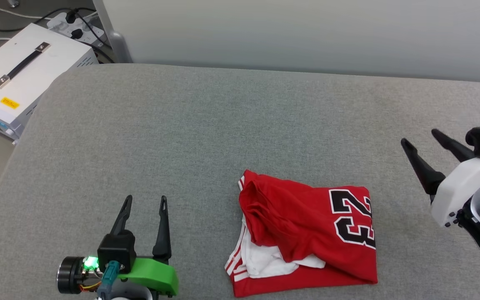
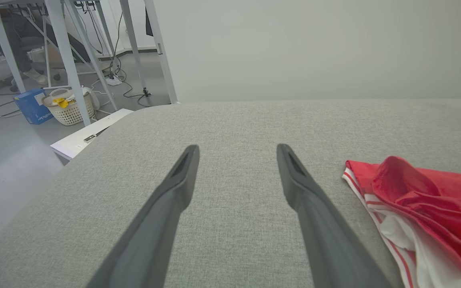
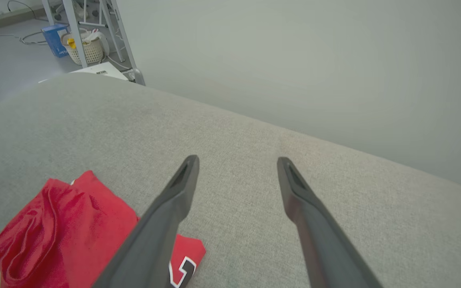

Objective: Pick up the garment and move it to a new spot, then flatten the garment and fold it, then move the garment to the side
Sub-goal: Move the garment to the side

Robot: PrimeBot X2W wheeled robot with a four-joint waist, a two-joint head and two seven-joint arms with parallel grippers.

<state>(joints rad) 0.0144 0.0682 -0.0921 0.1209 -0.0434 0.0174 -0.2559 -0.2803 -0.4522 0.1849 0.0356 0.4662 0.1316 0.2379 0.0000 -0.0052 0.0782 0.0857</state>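
Observation:
My right gripper should next take hold of the red jersey by its numbered section (image 1: 352, 218) (image 3: 183, 269), and then I should move the jersey to a new spot.
The garment (image 1: 306, 231) is a red jersey with the number 23 and a white striped sleeve showing at its lower left; it lies loosely folded on the grey padded table (image 1: 206, 125), near the front, right of centre. My left gripper (image 1: 145, 200) stands open at the lower left, well to the left of the garment. My right gripper (image 1: 419, 137) hovers open at the right edge, apart from the cloth. In the left wrist view the garment (image 2: 422, 204) lies right of the open left gripper (image 2: 237, 149). In the right wrist view the garment (image 3: 66, 232) lies lower left of the open right gripper (image 3: 237, 160).
A white box with a black handle (image 1: 23, 71) and a power strip (image 1: 77, 25) sit off the table's far left corner. A pale wall (image 1: 306, 33) runs behind the table. A basket (image 2: 68, 108), a blue box (image 2: 32, 106) and table legs stand on the floor beyond.

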